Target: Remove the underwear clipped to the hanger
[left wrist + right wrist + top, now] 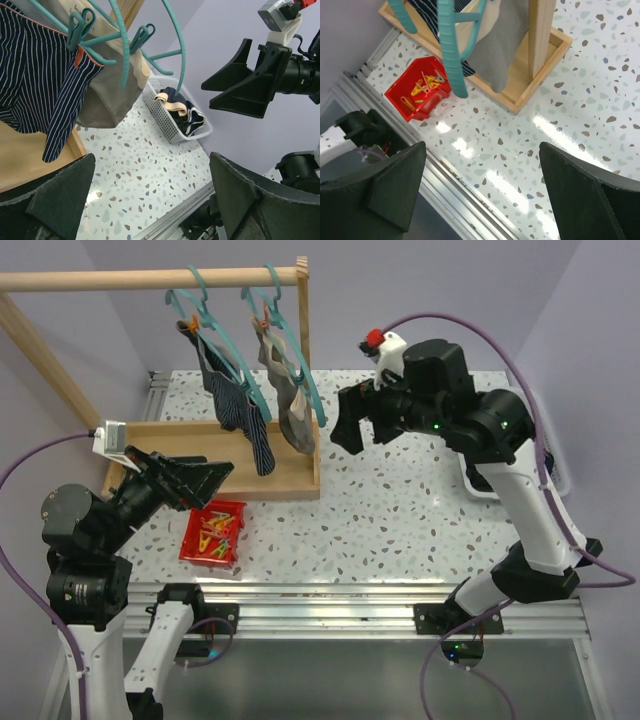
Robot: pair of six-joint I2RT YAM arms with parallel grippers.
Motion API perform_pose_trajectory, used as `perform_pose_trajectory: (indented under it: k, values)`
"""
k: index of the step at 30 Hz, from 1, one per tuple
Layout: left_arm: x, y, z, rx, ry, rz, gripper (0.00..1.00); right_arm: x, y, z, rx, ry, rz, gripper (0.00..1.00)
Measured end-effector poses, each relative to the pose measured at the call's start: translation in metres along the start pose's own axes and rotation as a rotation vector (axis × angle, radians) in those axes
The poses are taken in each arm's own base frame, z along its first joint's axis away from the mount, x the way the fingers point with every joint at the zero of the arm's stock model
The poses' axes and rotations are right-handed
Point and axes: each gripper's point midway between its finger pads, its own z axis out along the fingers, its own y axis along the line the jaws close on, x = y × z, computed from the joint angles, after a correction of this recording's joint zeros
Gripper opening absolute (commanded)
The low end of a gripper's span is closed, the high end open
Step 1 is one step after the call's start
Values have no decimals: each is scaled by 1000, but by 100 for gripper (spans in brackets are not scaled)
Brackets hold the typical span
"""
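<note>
My right gripper grabs the grey-beige underwear's teal hanger by its near arm end (pixel 315 403) (pixel 453 71) next. Hook and clips stay free to unhook it and remove the underwear.
Two teal hangers (pixel 285 335) hang from a wooden rail (pixel 120 280). The dark navy striped underwear (pixel 238 410) is clipped to the left hanger, the grey-beige underwear (pixel 292 400) to the right one. In the left wrist view the navy pair (pixel 35 85) and the grey-beige pair (pixel 107 100) hang from teal clips (pixel 80 27). My left gripper (pixel 212 485) is open and empty, low and left of the navy pair. My right gripper (pixel 362 430) is open and empty, just right of the grey-beige pair (pixel 500 45).
A wooden rack base (pixel 290 480) lies under the hangers, with an upright post (pixel 542 35). A red bin (pixel 213 532) of clips sits in front of it. A white basket (pixel 175 115) holding clothes stands at the right, behind the right arm.
</note>
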Motion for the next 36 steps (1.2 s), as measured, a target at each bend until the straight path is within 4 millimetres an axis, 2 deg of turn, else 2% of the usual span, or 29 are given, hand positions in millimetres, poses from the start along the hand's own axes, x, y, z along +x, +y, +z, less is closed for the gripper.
perform_pose_trajectory:
  k: [2, 5, 12, 18, 23, 26, 28, 29, 31, 32, 34, 36]
  values:
    - [2, 3, -1, -17, 5, -8, 100, 4, 8, 12, 25, 12, -46, 98]
    - [5, 5, -3, -29, 8, -1, 100, 1, 12, 18, 59, -2, -79, 98]
    - [10, 9, -8, -55, 11, 0, 100, -24, 18, 24, 135, -119, -103, 97]
    - [14, 13, -10, -74, 20, 6, 100, -42, 18, 52, 199, -190, -99, 92]
    - [20, 19, -11, -94, 36, 6, 100, -50, 15, 77, 245, -207, -97, 88]
    - [22, 23, -11, -104, 43, 10, 100, -54, 16, 93, 252, -204, -99, 76]
    - [23, 23, -12, -107, 46, 13, 100, -49, 16, 104, 257, -183, -107, 63]
    - [23, 24, -12, -109, 47, 14, 100, -47, 16, 107, 257, -175, -108, 51]
    - [24, 25, -12, -112, 50, 17, 100, -43, 16, 113, 256, -161, -112, 39]
    - [24, 25, -12, -113, 51, 18, 100, -42, 16, 115, 256, -157, -110, 20]
    - [24, 26, -12, -114, 52, 24, 100, -42, 15, 115, 258, -156, -111, 0]
    - [25, 26, -12, -115, 55, 29, 100, -42, 16, 115, 254, -157, -105, 0]
